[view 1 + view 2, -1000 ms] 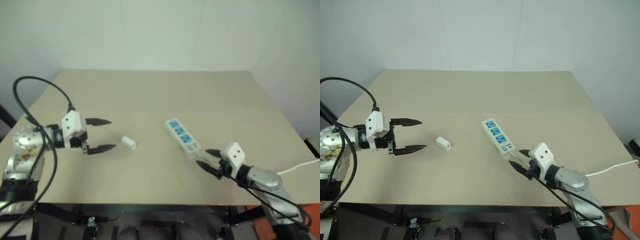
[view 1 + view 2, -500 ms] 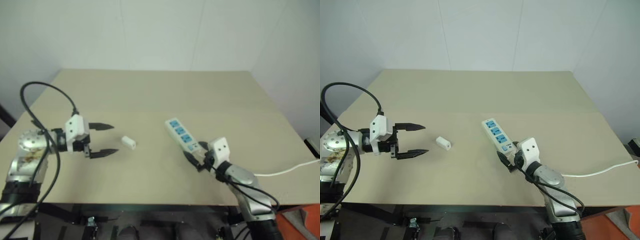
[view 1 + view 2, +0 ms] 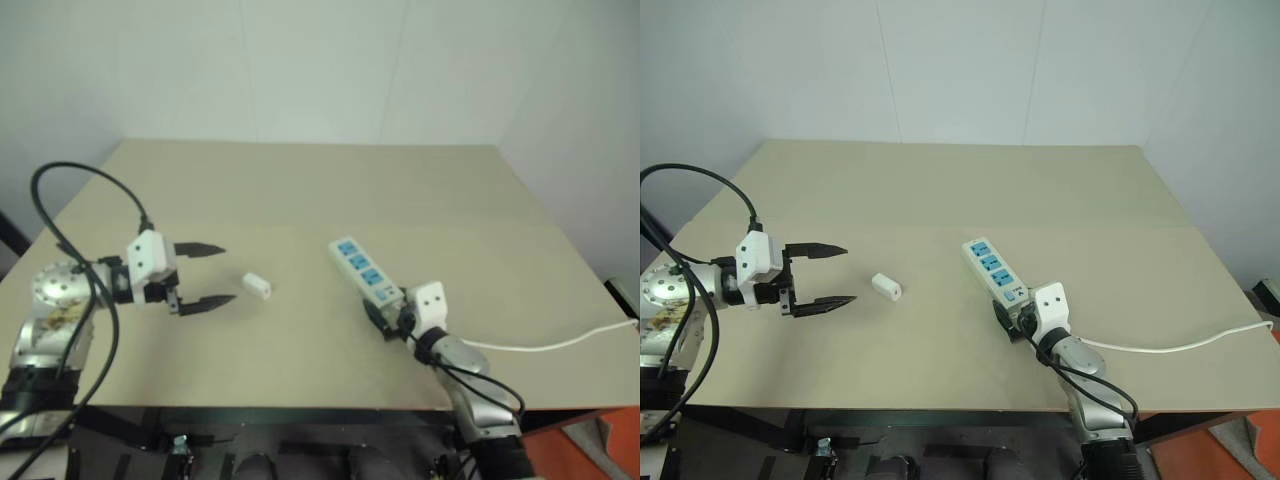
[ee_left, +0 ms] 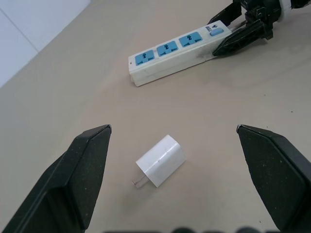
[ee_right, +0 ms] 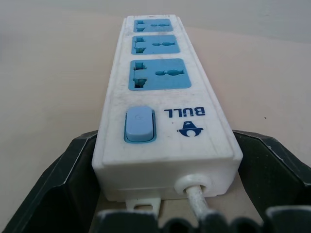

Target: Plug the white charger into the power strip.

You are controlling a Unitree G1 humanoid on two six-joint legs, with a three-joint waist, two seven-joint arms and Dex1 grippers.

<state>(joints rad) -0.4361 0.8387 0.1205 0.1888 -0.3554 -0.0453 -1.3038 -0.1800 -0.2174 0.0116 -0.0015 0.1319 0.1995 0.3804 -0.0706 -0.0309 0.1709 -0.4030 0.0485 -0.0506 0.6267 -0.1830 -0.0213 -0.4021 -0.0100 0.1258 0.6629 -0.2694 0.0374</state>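
The power strip needs to stay steady for plugging in the charger (image 3: 257,286). My right gripper will next grab the power strip by its cord end (image 3: 389,298).
The white charger (image 3: 257,286) lies on the tan table (image 3: 300,190), its prongs showing in the left wrist view on the charger (image 4: 161,160). My left gripper (image 3: 228,273) hovers just left of it, open and empty, its two fingers (image 4: 87,165) wide apart on either side of the charger's line. The power strip (image 3: 363,272), white with three blue sockets, lies slantwise right of centre. My right gripper (image 3: 385,315) is at its cord end, open. Its fingers (image 5: 63,184) flank the switch end of the power strip (image 5: 165,111). Whether they press on its sides I cannot tell.
The strip's thin white cord (image 3: 540,347) runs from the right gripper off to the table's right edge. A black cable (image 3: 80,180) loops above my left arm. The table's front edge lies close below both grippers.
My right gripper has moved left and forward, from behind the strip's cord end to straddling it. The left gripper has stayed where it was, open.
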